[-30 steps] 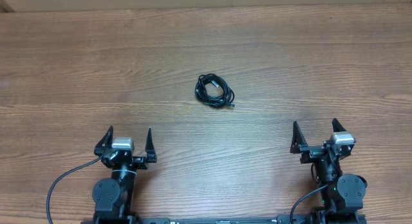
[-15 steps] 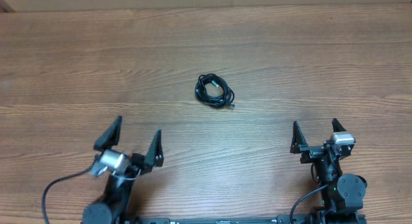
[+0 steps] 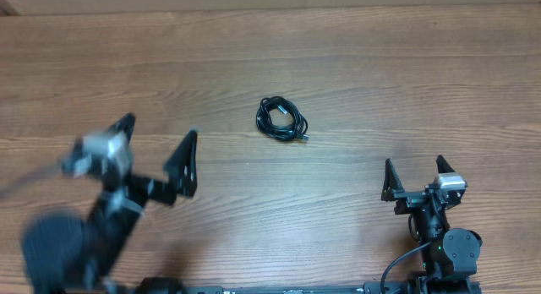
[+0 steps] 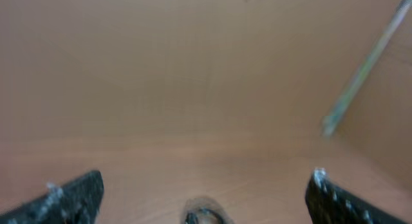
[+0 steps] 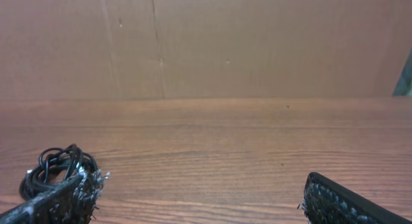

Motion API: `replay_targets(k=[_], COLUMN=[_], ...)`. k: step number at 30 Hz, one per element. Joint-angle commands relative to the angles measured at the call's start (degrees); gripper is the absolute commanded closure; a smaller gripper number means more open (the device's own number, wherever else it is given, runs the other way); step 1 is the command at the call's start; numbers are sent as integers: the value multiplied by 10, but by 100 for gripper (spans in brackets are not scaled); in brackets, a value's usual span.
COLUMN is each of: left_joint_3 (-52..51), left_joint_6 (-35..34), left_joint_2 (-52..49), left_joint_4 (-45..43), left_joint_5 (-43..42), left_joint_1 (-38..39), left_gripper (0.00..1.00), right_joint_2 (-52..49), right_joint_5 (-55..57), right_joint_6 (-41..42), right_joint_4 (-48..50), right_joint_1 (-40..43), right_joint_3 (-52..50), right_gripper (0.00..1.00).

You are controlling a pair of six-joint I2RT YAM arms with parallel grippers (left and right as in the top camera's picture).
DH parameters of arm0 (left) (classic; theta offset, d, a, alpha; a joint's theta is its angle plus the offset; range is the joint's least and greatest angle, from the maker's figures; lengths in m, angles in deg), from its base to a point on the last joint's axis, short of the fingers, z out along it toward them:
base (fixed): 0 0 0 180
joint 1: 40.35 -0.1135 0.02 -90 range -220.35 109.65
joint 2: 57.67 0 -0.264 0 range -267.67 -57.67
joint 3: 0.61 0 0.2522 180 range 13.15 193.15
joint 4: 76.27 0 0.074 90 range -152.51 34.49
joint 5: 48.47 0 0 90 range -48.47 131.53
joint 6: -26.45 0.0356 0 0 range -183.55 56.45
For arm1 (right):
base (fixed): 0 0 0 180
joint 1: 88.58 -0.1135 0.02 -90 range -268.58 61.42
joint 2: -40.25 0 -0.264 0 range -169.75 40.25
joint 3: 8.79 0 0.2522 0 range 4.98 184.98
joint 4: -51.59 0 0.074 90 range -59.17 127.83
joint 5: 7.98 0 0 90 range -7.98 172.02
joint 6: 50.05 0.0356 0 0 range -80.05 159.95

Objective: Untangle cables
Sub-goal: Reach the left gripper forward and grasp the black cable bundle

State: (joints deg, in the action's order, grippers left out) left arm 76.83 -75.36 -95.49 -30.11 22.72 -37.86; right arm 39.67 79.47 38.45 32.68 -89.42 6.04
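Note:
Next, the robot's left gripper will grab the right edge of the coiled cables, so the rest of the loops stay open to the right gripper for untangling.
The cables [image 3: 281, 119] lie as one small coiled black bundle on the wooden table [image 3: 380, 66], a plug tip poking out at its lower right. My left gripper [image 3: 160, 129] is raised and motion-blurred, left of and nearer than the bundle, open with nothing between its fingers. In the left wrist view the cables [image 4: 205, 214] are a blur at the bottom edge between the spread fingers [image 4: 71, 198]. My right gripper [image 3: 414, 163] rests open and empty near the front right. Its wrist view catches the cables [image 5: 55, 163] at far left, beyond the left finger [image 5: 61, 198].
A brown cardboard wall [image 5: 257, 44] stands behind the table's far edge. A pale strip [image 4: 360, 69] slants across the upper right of the left wrist view. A thick black arm wire [image 3: 397, 267] loops by the right arm's base.
My left arm has lifted off its rest and swung up, forward and to the left, and is now blurred. The right arm and the cable bundle have not moved.

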Motion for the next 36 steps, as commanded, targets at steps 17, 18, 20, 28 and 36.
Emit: replay_targets(k=[17, 18, 20, 28, 36], left_joint_3=[280, 280, 280, 280, 280], left_joint_6=[-54, -54, -54, -141, -176], left_joint_2=[-574, -590, -621, -723, -809], left_joint_4=[358, 347, 317, 150, 64], left_joint_5=[59, 61, 62, 33, -97], left_joint_1=[167, 173, 181, 185, 194], left_gripper=[0, 0, 0, 1, 16], right_joint_2=[4, 4, 4, 4, 4], right_joint_5=[5, 5, 5, 5, 5], right_joint_6=[-3, -3, -3, -3, -3], right_joint_4=[3, 3, 3, 3, 3], right_joint_1=[2, 2, 2, 2, 2], right_joint_3=[-6, -6, -6, -6, -6], right_gripper=[0, 0, 0, 0, 0])
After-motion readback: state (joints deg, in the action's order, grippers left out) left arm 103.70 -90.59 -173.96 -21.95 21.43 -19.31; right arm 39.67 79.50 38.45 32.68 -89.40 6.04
